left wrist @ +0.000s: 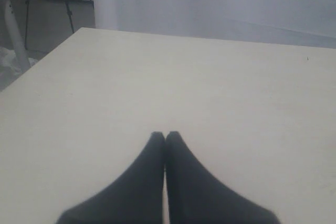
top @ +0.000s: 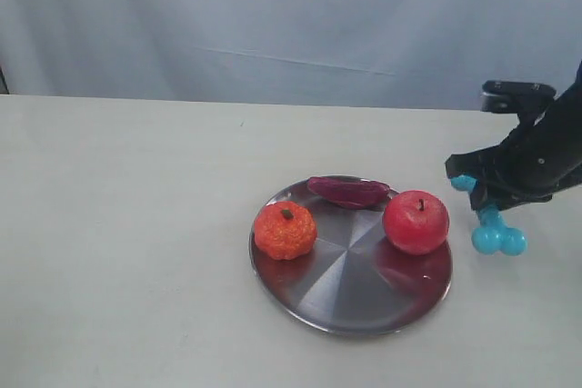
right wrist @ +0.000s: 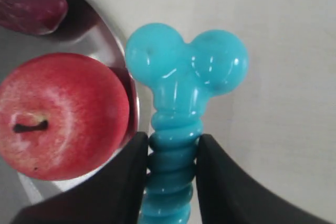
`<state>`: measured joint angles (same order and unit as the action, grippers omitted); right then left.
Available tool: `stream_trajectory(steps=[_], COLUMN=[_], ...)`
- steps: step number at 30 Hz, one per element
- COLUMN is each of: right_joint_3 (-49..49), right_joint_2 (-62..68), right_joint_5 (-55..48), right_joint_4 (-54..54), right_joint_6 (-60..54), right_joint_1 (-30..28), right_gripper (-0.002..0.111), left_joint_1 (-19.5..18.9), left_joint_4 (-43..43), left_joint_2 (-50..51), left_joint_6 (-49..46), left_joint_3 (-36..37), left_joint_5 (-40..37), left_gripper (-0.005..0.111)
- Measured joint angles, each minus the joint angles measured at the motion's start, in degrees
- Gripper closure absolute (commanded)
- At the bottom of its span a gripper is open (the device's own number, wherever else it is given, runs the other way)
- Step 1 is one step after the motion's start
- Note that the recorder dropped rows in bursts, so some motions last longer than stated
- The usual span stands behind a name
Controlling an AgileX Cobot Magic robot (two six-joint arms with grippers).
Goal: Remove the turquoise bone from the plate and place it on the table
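My right gripper should lower the bone onto the table before it lets go of the bone, because the bone's lower knobs are above the pale tabletop beside the plate (top: 364,302).
The turquoise bone (top: 496,232) hangs tilted just right of the steel plate (top: 364,302), over the pale table (top: 118,224), its lower knobs near or on the surface. My right gripper (top: 486,204) is shut on its ribbed shaft. In the right wrist view the bone (right wrist: 181,77) sticks out past both black fingers, beside the plate's rim (right wrist: 126,80), with my right gripper (right wrist: 172,153) clamped round the ribs. My left gripper (left wrist: 165,137) is shut and holds nothing; below it lies bare table (left wrist: 210,87). That arm is outside the exterior view.
On the plate rest a red apple (top: 416,222), an orange pumpkin toy (top: 285,230) and a dark purple oblong toy (top: 348,192). The apple (right wrist: 60,116) lies close beside my right gripper's finger. A pale curtain (top: 273,15) backs the table.
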<state>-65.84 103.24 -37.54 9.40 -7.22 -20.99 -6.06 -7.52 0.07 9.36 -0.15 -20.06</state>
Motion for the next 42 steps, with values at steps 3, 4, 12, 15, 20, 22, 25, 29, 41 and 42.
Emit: stream_trajectory(steps=[3, 4, 12, 15, 20, 22, 25, 29, 41, 42], right_joint_3=[0.00, 0.00, 0.00, 0.00, 0.00, 0.00, 0.00, 0.00, 0.00, 0.00], right_joint_2=[3.60, 4.69, 9.85, 9.86, 9.94, 9.99, 10.08, 9.43, -12.88, -15.69], right_joint_5=[0.96, 1.33, 3.06, 3.48, 3.48, 3.48, 3.06, 1.29, -1.38, -1.38], right_joint_4=[-0.33, -0.75, -6.30, -6.43, -6.66, -6.66, -6.93, -7.07, -6.24, -5.81], right_joint_6=[0.15, 0.24, 4.45, 4.88, 5.18, 5.18, 5.34, 5.59, 5.39, 4.54], right_joint_1=[0.00, 0.00, 0.00, 0.00, 0.00, 0.00, 0.00, 0.00, 0.00, 0.00], right_gripper=[0.109, 0.109, 0.108, 0.108, 0.084, 0.066, 0.054, 0.054, 0.108, 0.109], left_joint_1=[0.00, 0.00, 0.00, 0.00, 0.00, 0.00, 0.00, 0.00, 0.00, 0.00], left_joint_4=[0.00, 0.00, 0.00, 0.00, 0.00, 0.00, 0.00, 0.00, 0.00, 0.00], left_joint_2=[0.00, 0.00, 0.00, 0.00, 0.00, 0.00, 0.00, 0.00, 0.00, 0.00], left_joint_6=[0.00, 0.00, 0.00, 0.00, 0.00, 0.00, 0.00, 0.00, 0.00, 0.00], left_joint_3=[0.00, 0.00, 0.00, 0.00, 0.00, 0.00, 0.00, 0.00, 0.00, 0.00], left_joint_5=[0.00, 0.00, 0.00, 0.00, 0.00, 0.00, 0.00, 0.00, 0.00, 0.00], left_gripper=[0.107, 0.107, 0.107, 0.107, 0.107, 0.107, 0.107, 0.107, 0.107, 0.107])
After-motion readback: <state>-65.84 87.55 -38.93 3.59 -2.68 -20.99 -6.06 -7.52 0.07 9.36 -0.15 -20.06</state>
